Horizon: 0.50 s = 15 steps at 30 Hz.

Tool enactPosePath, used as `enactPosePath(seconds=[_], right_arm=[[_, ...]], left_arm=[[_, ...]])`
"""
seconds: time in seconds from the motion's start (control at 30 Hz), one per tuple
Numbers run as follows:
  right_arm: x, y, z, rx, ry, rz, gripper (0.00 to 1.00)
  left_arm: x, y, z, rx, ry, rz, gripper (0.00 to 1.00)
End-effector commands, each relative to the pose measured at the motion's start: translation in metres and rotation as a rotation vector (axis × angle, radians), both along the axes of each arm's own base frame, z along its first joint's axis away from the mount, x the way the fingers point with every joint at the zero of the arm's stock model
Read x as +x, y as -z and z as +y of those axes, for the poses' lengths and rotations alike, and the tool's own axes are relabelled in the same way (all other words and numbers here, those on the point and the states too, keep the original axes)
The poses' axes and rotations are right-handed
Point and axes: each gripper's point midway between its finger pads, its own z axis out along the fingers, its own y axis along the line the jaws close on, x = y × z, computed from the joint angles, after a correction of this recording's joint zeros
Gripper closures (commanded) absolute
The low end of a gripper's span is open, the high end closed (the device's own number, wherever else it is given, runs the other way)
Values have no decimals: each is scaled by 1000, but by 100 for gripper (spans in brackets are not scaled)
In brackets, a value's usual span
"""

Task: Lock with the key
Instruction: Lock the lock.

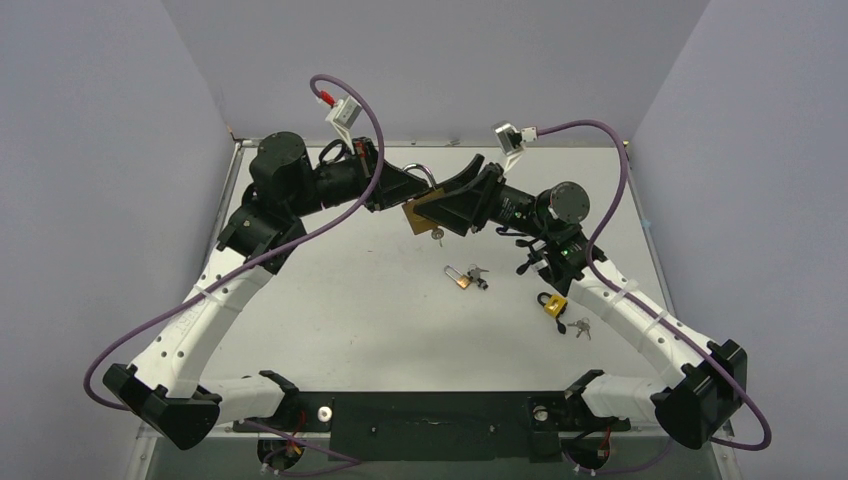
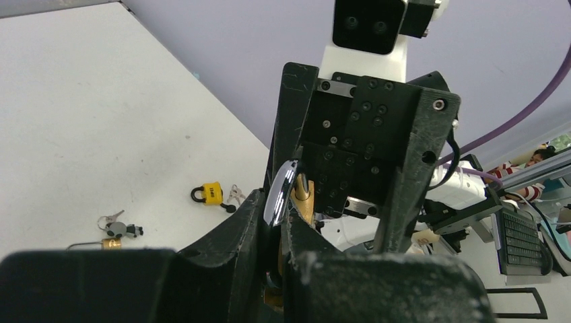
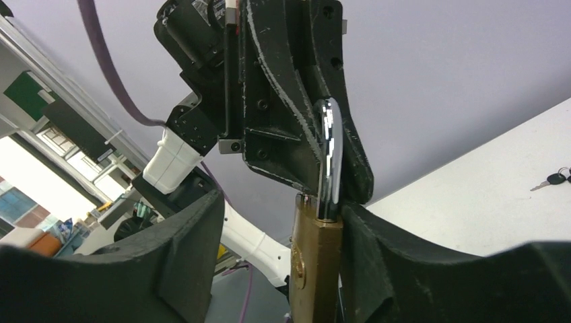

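I should next move away from the large brass padlock's body (image 3: 316, 266) and grab the key at its bottom with my right gripper. The key can then be pulled out while my left gripper holds the shackle (image 3: 330, 155).
A large brass padlock (image 1: 424, 213) hangs in the air above the back middle of the table, between both arms. My left gripper (image 1: 408, 190) is shut on its chrome shackle (image 2: 279, 195); the brass body (image 2: 304, 199) shows just behind the fingers. A key (image 1: 437, 236) hangs below the lock body. My right gripper (image 1: 445, 205) stands open around the body (image 3: 316, 262). Its right finger (image 3: 377, 242) lies against the brass side, and its left finger (image 3: 188, 235) stands well apart. The shackle (image 3: 330, 155) rises into the left gripper's jaws.
A small brass padlock (image 1: 459, 278) with keys (image 1: 481, 276) lies on the table's middle. A yellow padlock (image 1: 553, 304) and its keys (image 1: 580, 326) lie at the right, near the right arm. High lavender walls edge the white table (image 1: 330, 300).
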Motion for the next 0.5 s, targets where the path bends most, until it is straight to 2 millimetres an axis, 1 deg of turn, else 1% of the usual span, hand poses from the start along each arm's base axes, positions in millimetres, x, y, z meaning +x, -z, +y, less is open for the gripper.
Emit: enactPosePath(seconds=[0.0,0.07,0.13,0.27,0.33,0.37,0.4,0.43,0.47], right_arm=[[33,5,-16,6,186,-16,38],[32,9,-21,3,195,-11,35],[33,15,-24,-2,205,6,35],[33,28,-25,-7,203,33,35],[28,25,-25,21,181,37,36],[24,17,-26,51,169,10,37],[21,17,-26,68,153,26,37],[17,10,-27,93,138,4,37],[14,10,-25,103,122,15,39]], left_arm=[[-45,-80,20,-145,37,-175,100],[-43,-86,24,-154,12,-185,100],[-41,-93,28,-173,-21,-201,100],[-44,-108,36,-212,-50,-240,100],[-43,-111,37,-223,-55,-249,100],[-42,-111,37,-223,-59,-248,100],[-41,-112,37,-224,-66,-250,100],[-40,-112,37,-225,-67,-251,100],[-39,-112,37,-225,-70,-250,100]])
